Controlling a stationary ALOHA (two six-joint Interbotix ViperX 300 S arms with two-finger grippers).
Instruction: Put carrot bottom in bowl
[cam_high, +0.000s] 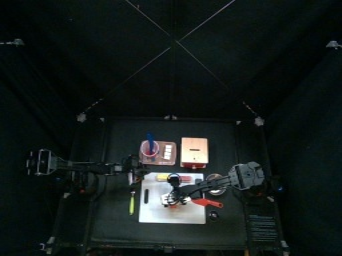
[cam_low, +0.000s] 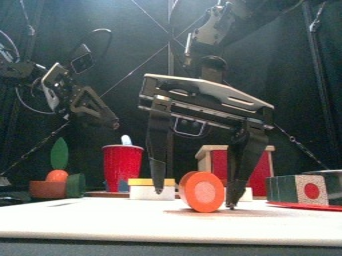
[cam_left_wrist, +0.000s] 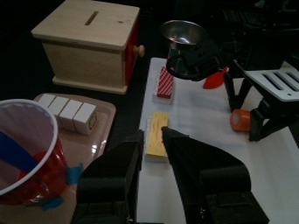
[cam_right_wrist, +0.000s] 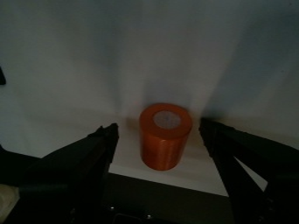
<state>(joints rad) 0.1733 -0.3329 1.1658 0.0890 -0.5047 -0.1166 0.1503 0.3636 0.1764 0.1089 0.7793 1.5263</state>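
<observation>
My right gripper needs to grab the carrot bottom by its round sides next, to put it in the bowl (cam_high: 218, 183).
The carrot bottom (cam_low: 203, 190) is a stubby orange-red chunk lying on the white mat (cam_high: 187, 212). My right gripper (cam_low: 201, 200) hangs over it, open wide, one jaw on each side and neither touching. In the right wrist view the carrot bottom (cam_right_wrist: 163, 136) lies on its side midway in the right gripper (cam_right_wrist: 166, 157). The left wrist view shows the small round bowl (cam_left_wrist: 181, 33) with its shiny inside, beyond the mat's far end, and the carrot bottom (cam_left_wrist: 239, 119) under the right gripper. My left gripper (cam_left_wrist: 152, 149) hangs over the left part of the mat, near the pale yellow piece, holding nothing, with only a narrow gap between its jaws.
A red cup (cam_low: 122, 165) and a wooden box (cam_left_wrist: 87, 44) stand behind the mat. A pale yellow piece (cam_left_wrist: 156, 136) lies on the mat near the left gripper. A tan board (cam_left_wrist: 70, 114) carries white blocks. Green and red blocks (cam_low: 307, 188) sit at the right.
</observation>
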